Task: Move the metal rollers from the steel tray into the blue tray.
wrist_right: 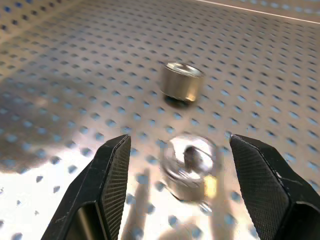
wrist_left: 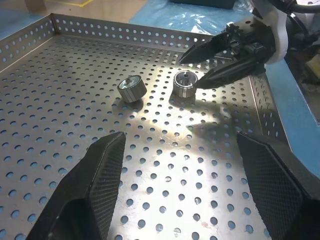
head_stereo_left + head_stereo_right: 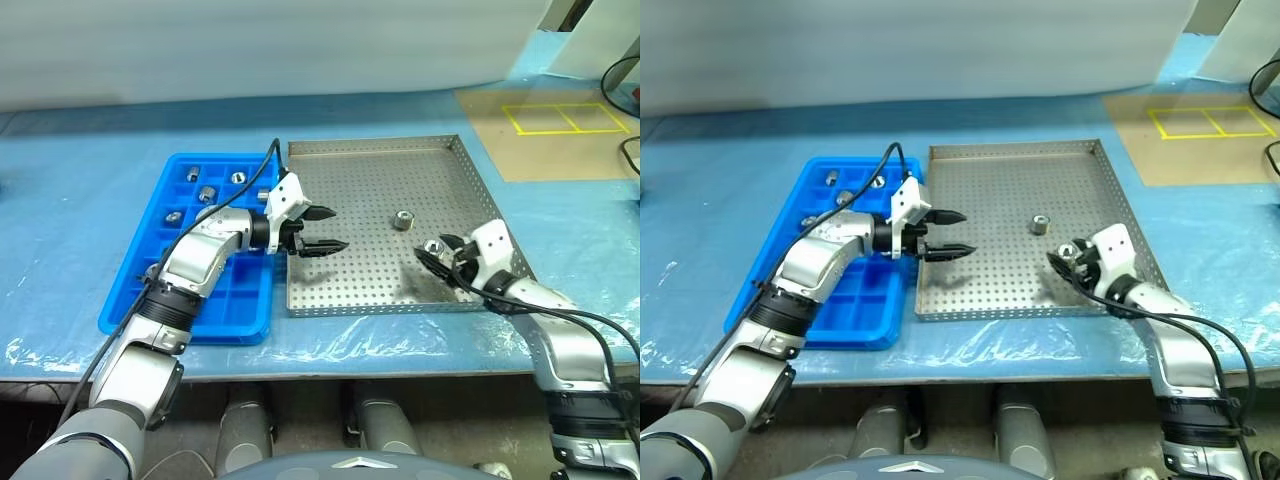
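Observation:
My right gripper's fingers are still above the metal roller (image 1: 190,166), so my right gripper moves lower, and only then closes on the roller.
The steel tray (image 3: 370,275) lies at the middle of the table and the blue tray (image 3: 235,300) lies against its left side. Several metal rollers (image 3: 207,193) sit in the blue tray's far compartments. Two rollers stand on the steel tray's floor: one (image 3: 403,219) right of centre, the other (image 1: 190,162) between the fingers of my right gripper (image 3: 432,251). That gripper is open, low over the tray's front right, with gaps on both sides of the roller. My left gripper (image 3: 338,229) hovers open and empty over the steel tray's left part, pointing right.
A brown board with yellow tape squares (image 3: 560,135) lies at the back right, with black cables (image 3: 625,80) past it. Blue film covers the table, and its front edge runs just below both trays.

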